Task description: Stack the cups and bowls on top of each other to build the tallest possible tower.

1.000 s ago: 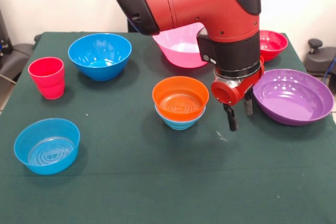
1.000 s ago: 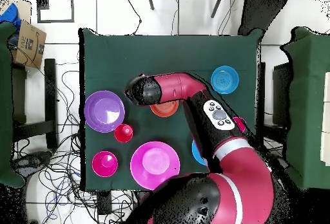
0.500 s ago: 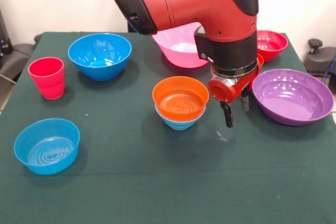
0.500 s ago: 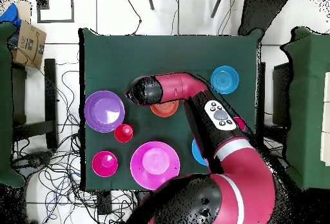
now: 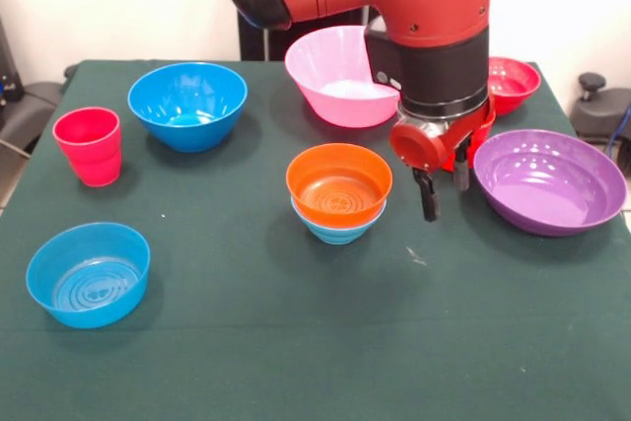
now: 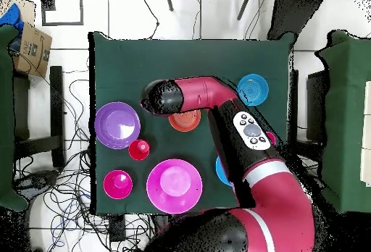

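Note:
I need to grab the purple bowl next with my gripper by its thin rim, because the bowl is far wider than my open fingers.
An orange bowl (image 5: 338, 182) sits nested in a small light-blue bowl (image 5: 338, 230) mid-table, a low tower. My gripper (image 5: 443, 191) hangs open and empty just right of it, between it and the wide purple bowl (image 5: 549, 180). At the back stand the large pink bowl (image 5: 340, 76) and the small red bowl (image 5: 513, 82). To the left are the deep blue bowl (image 5: 187, 104), the pinkish-red cup (image 5: 89, 145) and the small blue bowl (image 5: 89, 274). The orange-red cup (image 6: 139, 149) shows from overhead beside the purple bowl (image 6: 116, 124); the arm hides it in the front view.
The arm's thick red and black wrist (image 5: 434, 36) hangs over the back middle of the green table (image 5: 296, 362). From overhead, cables lie on the floor left of the table, and a cardboard box (image 6: 32, 46) sits at the upper left.
My gripper has risen a little and drifted slightly left, still open. The arm has lifted, uncovering more of the pink bowl. No bowl or cup has moved.

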Available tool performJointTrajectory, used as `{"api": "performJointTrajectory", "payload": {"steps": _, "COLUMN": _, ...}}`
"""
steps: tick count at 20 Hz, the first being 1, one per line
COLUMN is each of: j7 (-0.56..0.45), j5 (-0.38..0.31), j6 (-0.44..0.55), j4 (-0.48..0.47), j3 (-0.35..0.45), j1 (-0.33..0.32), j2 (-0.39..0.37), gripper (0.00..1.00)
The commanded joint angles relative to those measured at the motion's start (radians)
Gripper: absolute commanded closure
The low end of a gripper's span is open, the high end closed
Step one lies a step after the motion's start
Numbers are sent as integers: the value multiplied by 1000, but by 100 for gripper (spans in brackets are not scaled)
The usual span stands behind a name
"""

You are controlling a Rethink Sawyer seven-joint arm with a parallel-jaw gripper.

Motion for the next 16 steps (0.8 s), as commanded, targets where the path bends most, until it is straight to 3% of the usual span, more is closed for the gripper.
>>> {"api": "performJointTrajectory", "payload": {"steps": 1, "j7": 111, "j5": 19, "j6": 81, "j4": 43, "j3": -25, "j1": 44, "j2": -8, "gripper": 0}}
{"api": "performJointTrajectory", "payload": {"steps": 16, "j7": 132, "j5": 10, "j6": -45, "j4": 34, "j3": -35, "j1": 79, "j2": 97, "gripper": 0}}
